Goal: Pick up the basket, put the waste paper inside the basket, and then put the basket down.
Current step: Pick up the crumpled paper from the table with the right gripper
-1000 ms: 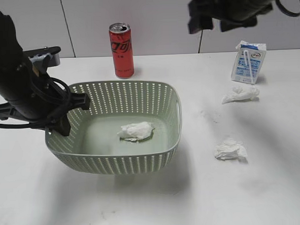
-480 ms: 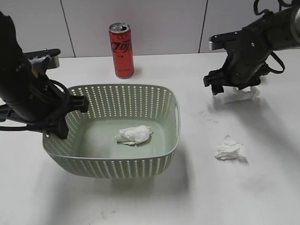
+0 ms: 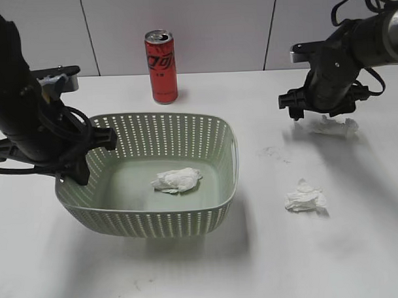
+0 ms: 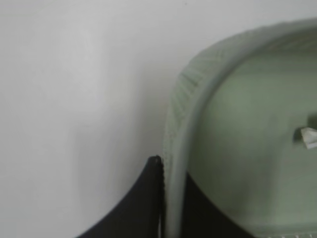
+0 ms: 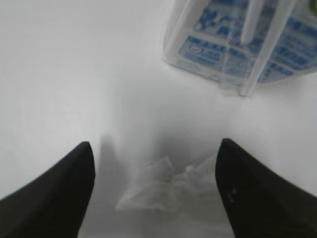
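Note:
My right gripper grabs the second wad by its crumpled middle (image 3: pixel 335 126) (image 5: pixel 174 187) next. Then the waste paper goes into the basket.
The pale green basket (image 3: pixel 185 133) is left of centre, and my left gripper (image 3: pixel 82 167) is shut on its left rim (image 4: pixel 181 119), one finger outside and one inside. The basket casts a shadow below and looks held slightly off the table. One white waste paper wad (image 3: pixel 177 180) lies inside it and also shows in the left wrist view (image 4: pixel 308 137). A second wad (image 3: pixel 305 197) lies on the table to the basket's right. My right gripper (image 5: pixel 156 168) is open, low over the third wad (image 5: pixel 171 191), which lies between its fingers (image 3: pixel 334 125).
A red drink can (image 3: pixel 161 66) stands behind the basket. A blue-and-white drink carton (image 5: pixel 242 44) stands just beyond the third wad, hidden behind my right arm in the exterior view. A wall runs along the table's far edge.
My right arm has come down from above to the far right wad by the carton. The basket in my left gripper has shifted slightly left and lower.

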Robot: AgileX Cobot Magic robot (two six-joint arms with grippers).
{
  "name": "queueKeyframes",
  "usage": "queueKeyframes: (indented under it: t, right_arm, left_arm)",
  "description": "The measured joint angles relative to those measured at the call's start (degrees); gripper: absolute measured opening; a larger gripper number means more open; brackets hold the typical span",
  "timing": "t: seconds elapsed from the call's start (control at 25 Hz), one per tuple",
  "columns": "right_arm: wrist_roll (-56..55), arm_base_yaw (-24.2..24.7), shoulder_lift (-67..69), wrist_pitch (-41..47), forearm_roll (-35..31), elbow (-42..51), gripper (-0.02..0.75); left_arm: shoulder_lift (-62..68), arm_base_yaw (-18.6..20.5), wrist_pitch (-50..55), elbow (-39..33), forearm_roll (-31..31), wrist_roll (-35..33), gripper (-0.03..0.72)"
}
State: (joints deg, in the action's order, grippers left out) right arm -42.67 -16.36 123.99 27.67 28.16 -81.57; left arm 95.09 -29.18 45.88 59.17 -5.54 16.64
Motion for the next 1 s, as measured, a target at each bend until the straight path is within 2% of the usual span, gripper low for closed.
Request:
queueKeyframes:
  t: [0.28,0.48,0.76,0.8,0.88,1.0]
  right_arm:
    - [1.1,0.9,-5.6,8.1,2.7,-0.5,0.573]
    - [2.3,1.7,-4.2,5.0,-1.7,4.7,0.573]
    - [2.0,1.7,-0.5,0.6,-1.9,5.3,0.554]
    - [1.9,1.7,-0.3,0.4,-1.9,5.3,0.533]
    - [1.9,1.7,-0.1,0.4,-2.0,5.1,0.438]
    - [1.9,1.6,0.2,0.9,-2.0,4.8,0.215]
  left_arm:
    - [0.0,0.0,-0.2,0.0,0.1,0.0,0.000]
    - [0.0,0.0,-0.2,0.0,0.2,0.0,0.000]
    - [0.0,0.0,-0.1,0.0,0.2,0.0,0.000]
    - [0.0,0.0,-0.1,0.0,0.2,0.0,0.000]
    - [0.0,0.0,-0.1,0.0,0.2,0.0,0.001]
    - [0.0,0.0,0.0,0.0,0.6,0.0,0.001]
